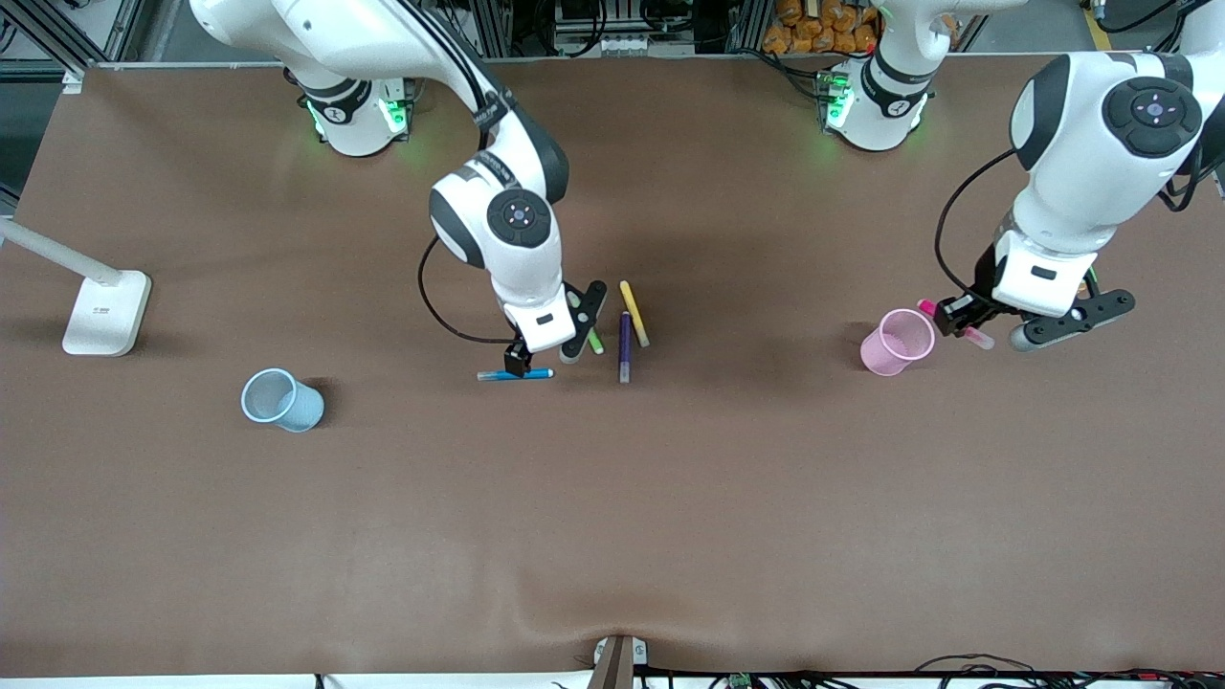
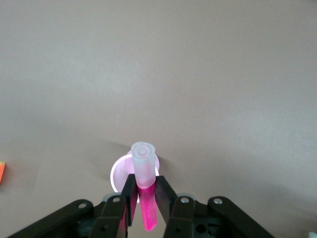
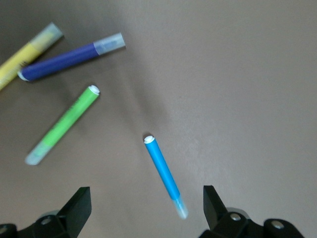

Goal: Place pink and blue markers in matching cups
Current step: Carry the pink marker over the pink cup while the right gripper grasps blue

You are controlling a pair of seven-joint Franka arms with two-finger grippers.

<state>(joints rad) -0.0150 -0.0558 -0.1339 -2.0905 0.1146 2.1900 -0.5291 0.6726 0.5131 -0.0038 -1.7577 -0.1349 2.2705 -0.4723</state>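
Note:
I should next grab the sky-blue marker with my right gripper by its blue body [image 1: 519, 375], so that the marker's white end stays free to go into the light blue cup [image 1: 280, 400].
My left gripper [image 1: 960, 319] is shut on the magenta-pink marker [image 1: 978, 336] and holds it in the air, beside the rim of the pale pink cup [image 1: 898, 342]. In the left wrist view the marker [image 2: 147, 208] sits between the fingers, its pale cap pointing away from the cup [image 2: 118, 173] below. My right gripper [image 1: 520, 364] is open over the sky-blue marker [image 1: 515, 375], which lies flat on the table. In the right wrist view the marker [image 3: 163, 171] lies between the spread fingers [image 3: 79, 206]. The light blue cup [image 1: 280, 400] stands toward the right arm's end.
A green pen [image 1: 593, 337], a dark purple pen [image 1: 624, 346] and a yellow pen [image 1: 634, 313] lie close beside the blue marker, toward the left arm's end. A white lamp base [image 1: 105, 311] stands at the right arm's end of the brown table.

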